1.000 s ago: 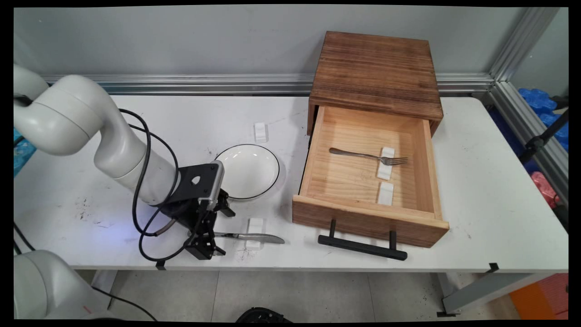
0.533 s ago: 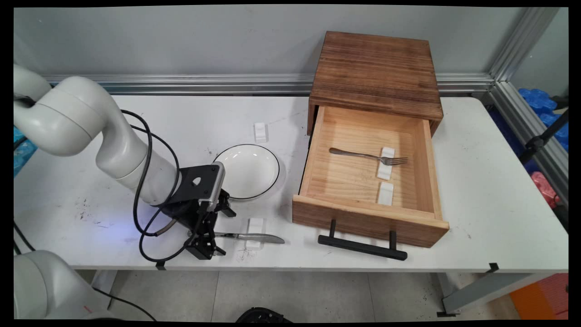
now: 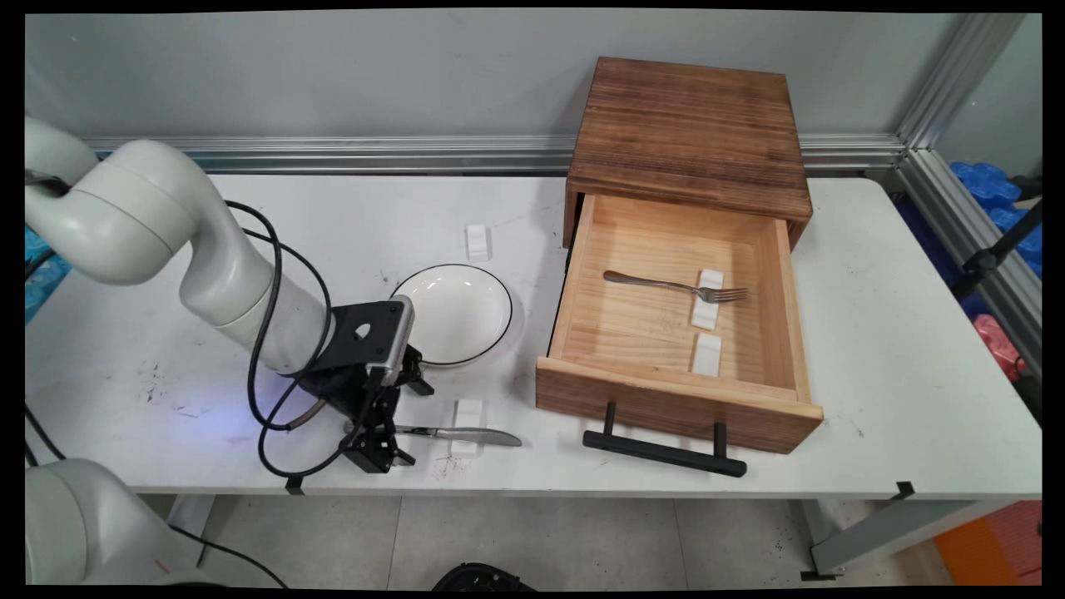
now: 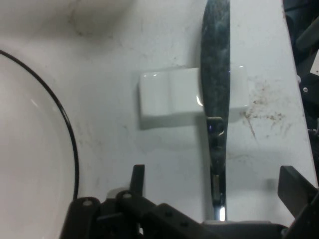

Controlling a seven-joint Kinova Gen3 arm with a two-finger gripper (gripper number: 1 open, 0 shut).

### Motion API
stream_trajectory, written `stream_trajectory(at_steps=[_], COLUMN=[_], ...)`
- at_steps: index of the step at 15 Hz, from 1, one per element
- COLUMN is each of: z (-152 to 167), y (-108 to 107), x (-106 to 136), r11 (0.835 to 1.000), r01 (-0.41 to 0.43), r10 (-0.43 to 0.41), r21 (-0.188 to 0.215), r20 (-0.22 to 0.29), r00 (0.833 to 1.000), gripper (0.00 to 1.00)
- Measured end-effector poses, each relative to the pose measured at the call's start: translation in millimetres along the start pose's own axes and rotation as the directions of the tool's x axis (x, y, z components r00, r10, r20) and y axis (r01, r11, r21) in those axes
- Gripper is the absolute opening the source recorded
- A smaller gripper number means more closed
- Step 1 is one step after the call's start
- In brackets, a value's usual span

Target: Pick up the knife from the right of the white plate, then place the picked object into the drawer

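Observation:
The metal knife needs to move from its white rest into the open drawer, so my gripper should grab it by its handle (image 3: 417, 431) next.
A metal table knife (image 3: 458, 433) lies near the table's front edge, its blade propped on a small white rest (image 3: 468, 413). My gripper (image 3: 376, 434) is low over the knife's handle end, open, with one finger on each side of the handle. In the hand view the knife (image 4: 215, 74) runs up the middle across the white rest (image 4: 167, 97). There the gripper (image 4: 215, 180) straddles the handle, with the left finger (image 4: 137, 175) and the right finger (image 4: 295, 189) well apart and neither touching it.
A white plate with a black rim (image 3: 453, 314) sits just behind the gripper, its rim (image 4: 70, 139) at the hand view's left. To the right stands a wooden box (image 3: 691, 125) with its open drawer (image 3: 678, 399) holding a fork (image 3: 674, 285) and two white rests. Another rest (image 3: 477, 241) lies farther back.
The arm's wrist has stayed in about the same place. The knife and its rest have not moved.

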Motion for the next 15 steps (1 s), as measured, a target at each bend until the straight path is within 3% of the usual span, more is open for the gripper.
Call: stream_trajectory(at_steps=[4, 5, 15], z=[1.3, 1.6, 2.2], y=[-1.3, -1.6, -0.5], x=[0.0, 0.0, 0.1], r11=[1.0, 1.0, 1.0], r01=[0.004, 0.005, 0.017], r10=[-0.004, -0.005, -0.017], r21=[0.0, -0.001, -0.008], r20=[0.001, 0.002, 0.002], r00=[1.0, 1.0, 1.0], gripper=[1.0, 0.0, 0.0])
